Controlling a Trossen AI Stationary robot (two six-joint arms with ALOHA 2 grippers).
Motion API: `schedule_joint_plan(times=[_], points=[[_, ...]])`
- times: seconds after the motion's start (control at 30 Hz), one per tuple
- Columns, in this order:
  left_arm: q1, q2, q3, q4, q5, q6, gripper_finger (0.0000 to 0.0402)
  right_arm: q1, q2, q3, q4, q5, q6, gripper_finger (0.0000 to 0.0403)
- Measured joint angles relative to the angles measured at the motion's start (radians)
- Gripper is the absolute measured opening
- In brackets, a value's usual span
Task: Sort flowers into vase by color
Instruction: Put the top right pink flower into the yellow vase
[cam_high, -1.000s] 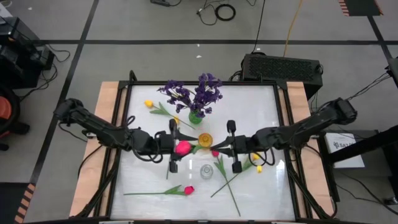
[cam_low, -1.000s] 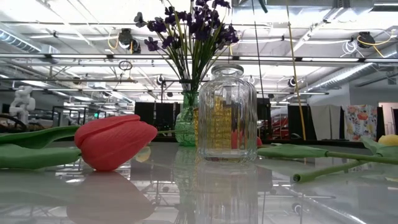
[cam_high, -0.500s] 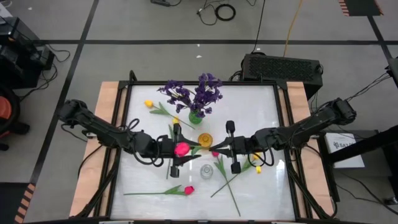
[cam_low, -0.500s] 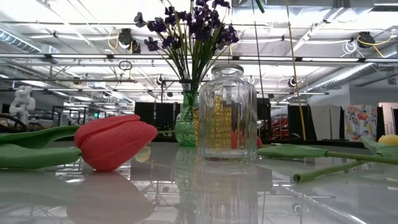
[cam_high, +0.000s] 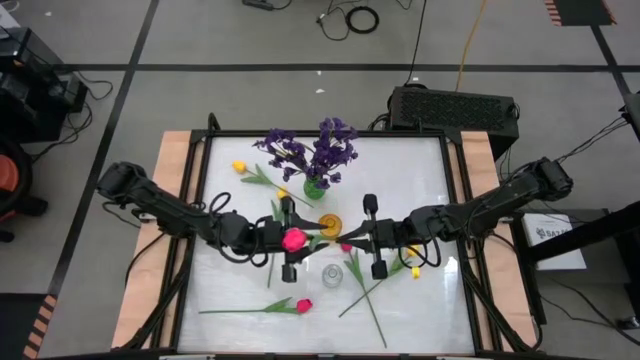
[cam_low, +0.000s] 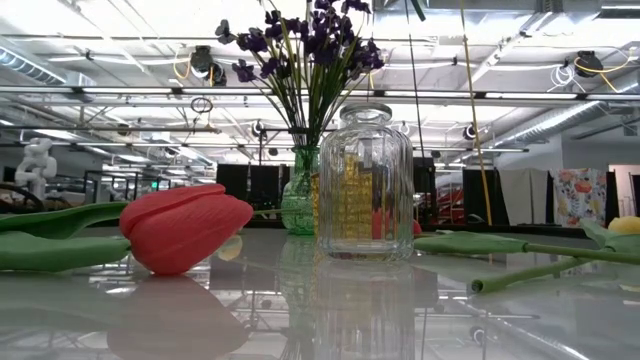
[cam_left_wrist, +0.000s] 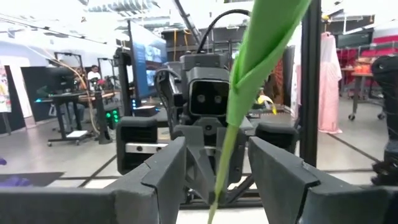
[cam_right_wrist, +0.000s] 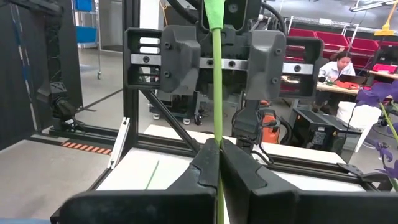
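Note:
I need to sort the pink tulip into its vase, so I should grip it next with my left gripper by its stem below the leaf.
A pink-red tulip is held up over the table's middle; its head shows from above and its green stem stands nearly upright. My right gripper is shut on that stem. My left gripper faces it, open, with one finger on either side of the stem and leaf and a gap to each. The green vase holds the purple sprigs. The yellow vase and the clear jar stand on the table. My right gripper pinches the tulip's stem between its two fingers. The fingers come level from the table's right and lie across the stem. The stem rises nearly upright above them, leaning toward the left arm, and the head is lifted clear of the table.
A pink-red tulip lies near the near edge. One yellow tulip lies far left, another by the right gripper. Loose stems cross the near right. A small red-pink thing sits under the right gripper.
My left gripper has moved toward the table's right, closing on the held stem and the right gripper, and its open fingers now stand on either side of the stem. The tulip head has stayed where it was.

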Motion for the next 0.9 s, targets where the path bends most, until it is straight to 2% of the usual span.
schedule_joint_plan(times=[0.37, 0.53, 0.77, 0.9], points=[[0.009, 0.042, 0.0, 0.066, 0.021, 0.006, 0.0172, 0.0, 0.0, 0.0, -0.002, 0.0, -0.005, 0.0], [0.009, 0.041, 0.0, 0.092, 0.02, 0.022, 0.0123, 0.0, 0.0, 0.0, -0.004, 0.0, -0.008, 0.0], [0.008, 0.041, 0.0, 0.095, 0.02, 0.036, 0.002, 0.0, 0.0, 0.0, -0.017, 0.005, -0.006, 0.0002], [0.008, 0.041, 0.0, 0.084, 0.016, 0.036, 0.0012, 0.0, 0.0, 0.0, -0.029, 0.017, 0.012, 0.0029]])
